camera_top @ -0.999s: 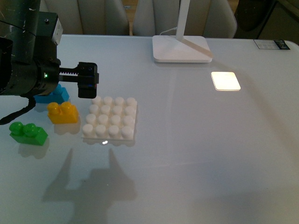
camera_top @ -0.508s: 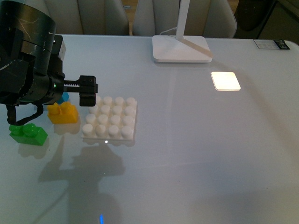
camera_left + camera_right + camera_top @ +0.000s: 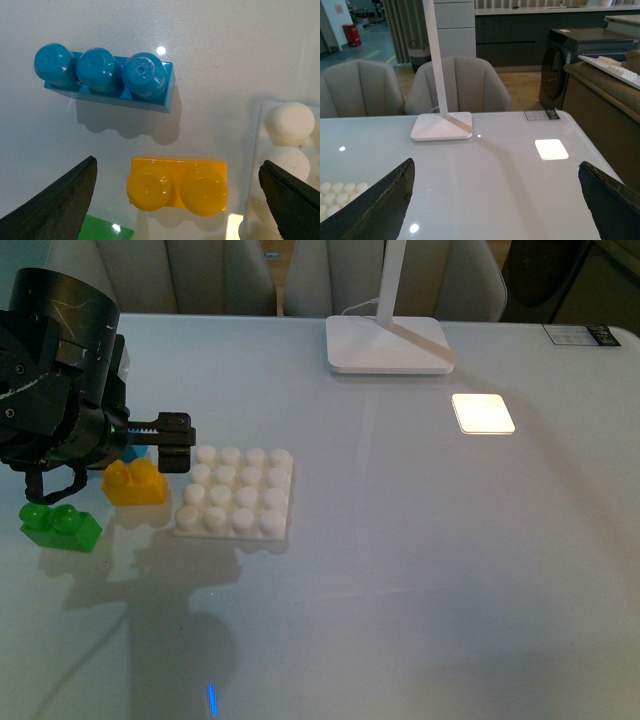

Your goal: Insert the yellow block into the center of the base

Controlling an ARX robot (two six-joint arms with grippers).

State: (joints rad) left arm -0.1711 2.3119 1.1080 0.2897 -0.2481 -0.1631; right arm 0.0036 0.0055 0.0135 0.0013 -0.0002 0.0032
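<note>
The robot's left gripper will next take the yellow block [image 3: 136, 481] by its short ends, so that it can be seated in the base center.
The yellow block [image 3: 136, 481] lies on the table just left of the white studded base [image 3: 236, 493]. In the left wrist view the yellow block [image 3: 177, 187] shows its two studs between my spread fingers, with the base's edge [image 3: 292, 150] to one side. My left gripper [image 3: 177, 205] hangs open right above the block, touching nothing; in the front view its dark arm and one finger [image 3: 172, 441] sit over the block's far side. My right gripper [image 3: 495, 210] is open over bare table and holds nothing; it does not show in the front view.
A green two-stud brick [image 3: 60, 524] lies left front of the yellow one. A blue three-stud brick [image 3: 107, 75] lies just behind it. A white lamp foot [image 3: 388, 344] stands at the back, with a bright light patch [image 3: 483, 413] to its right.
My left arm has drawn left and lowered over the yellow block, now covering the blue brick in the front view. The bricks and the base have not moved.
</note>
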